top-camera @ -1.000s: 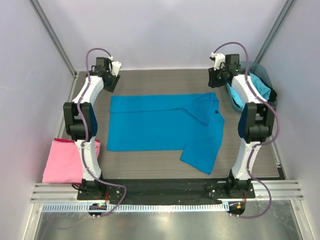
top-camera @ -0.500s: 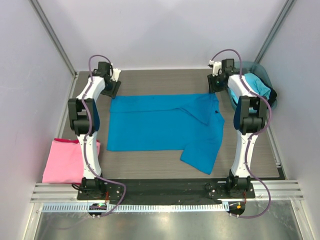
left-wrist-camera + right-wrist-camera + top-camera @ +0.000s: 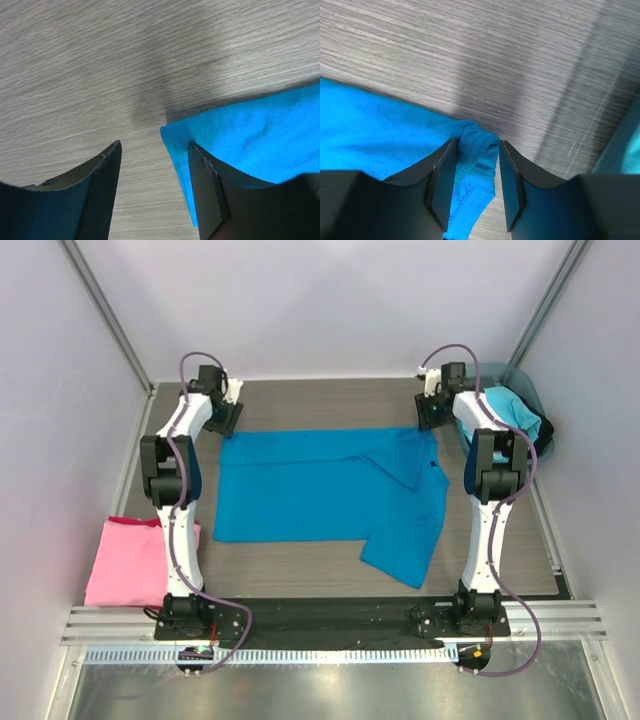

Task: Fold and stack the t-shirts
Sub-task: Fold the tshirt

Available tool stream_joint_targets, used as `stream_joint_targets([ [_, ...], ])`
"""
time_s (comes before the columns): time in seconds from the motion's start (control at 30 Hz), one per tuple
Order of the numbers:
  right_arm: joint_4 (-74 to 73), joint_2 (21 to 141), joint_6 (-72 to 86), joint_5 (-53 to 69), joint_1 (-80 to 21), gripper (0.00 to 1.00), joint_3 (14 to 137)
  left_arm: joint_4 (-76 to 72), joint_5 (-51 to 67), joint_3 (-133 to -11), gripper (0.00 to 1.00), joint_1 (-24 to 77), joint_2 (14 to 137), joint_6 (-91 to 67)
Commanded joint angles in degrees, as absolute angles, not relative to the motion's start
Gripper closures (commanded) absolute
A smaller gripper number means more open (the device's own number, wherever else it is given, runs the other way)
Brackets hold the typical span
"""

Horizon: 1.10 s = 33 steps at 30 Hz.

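Observation:
It isn't time to close on the t-shirt's corner yet: one finger's shadow in the left wrist view shows it is above the cloth. I need to first lower my left gripper.
A blue t-shirt (image 3: 320, 490) lies spread on the table, partly folded, with a sleeve sticking out at the front right. My left gripper (image 3: 226, 421) is open at its far left corner; in the left wrist view (image 3: 154, 150) the corner (image 3: 175, 137) lies between the fingers, close to the right finger (image 3: 207, 185). My right gripper (image 3: 430, 418) is open at the far right corner; in the right wrist view (image 3: 476, 147) a bunched hem of the shirt (image 3: 475, 150) sits between the fingers. A pink t-shirt (image 3: 130, 560) lies folded at the front left. A cyan t-shirt (image 3: 508, 405) lies in the tub.
The translucent teal tub (image 3: 527, 383) stands at the back right, close beside the right arm. The wood-grain table (image 3: 330, 405) ends at a metal rail in front. Grey walls and slanted frame posts close in the sides and back.
Both arms have lowered, bringing the grippers down onto the blue shirt's two far corners. The shirt has not moved.

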<state>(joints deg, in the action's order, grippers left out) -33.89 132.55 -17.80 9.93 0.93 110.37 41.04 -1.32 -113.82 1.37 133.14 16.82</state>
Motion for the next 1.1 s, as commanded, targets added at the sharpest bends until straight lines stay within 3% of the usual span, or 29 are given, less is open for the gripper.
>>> stream_joint_targets([
  [0.0, -32.7, 133.2, -17.8, 9.1, 0.9, 0.55, 113.3, 40.8, -0.3, -116.2, 0.43, 1.1, 133.9, 16.3],
  [0.33, -32.5, 134.8, -17.4, 9.1, 1.1, 0.56, 113.1, 40.7, 2.7, -118.7, 0.50, 1.1, 136.8, 16.1],
  [0.5, -32.4, 136.2, -16.7, 9.6, 1.2, 0.65, 112.7, 41.4, 6.4, -120.1, 0.56, 1.1, 138.8, 15.3],
  [0.67, -32.6, 137.6, -16.4, 10.5, 1.3, 0.81, 113.6, 41.9, 6.4, -120.6, 0.80, 1.1, 139.9, 15.5],
  [0.73, -32.5, 138.0, -16.5, 10.5, 1.3, 0.91, 113.9, 41.7, 6.1, -120.2, 0.98, 1.1, 139.7, 15.7],
  [0.8, -32.4, 138.1, -16.8, 10.5, 1.3, 0.99, 114.3, 41.8, 5.5, -119.5, 1.00, 0.9, 139.4, 15.8],
  [1.07, -31.5, 134.0, -17.1, 12.2, 2.5, 0.99, 116.1, 40.2, 3.8, -118.9, 1.00, 0.4, 133.5, 15.2],
])
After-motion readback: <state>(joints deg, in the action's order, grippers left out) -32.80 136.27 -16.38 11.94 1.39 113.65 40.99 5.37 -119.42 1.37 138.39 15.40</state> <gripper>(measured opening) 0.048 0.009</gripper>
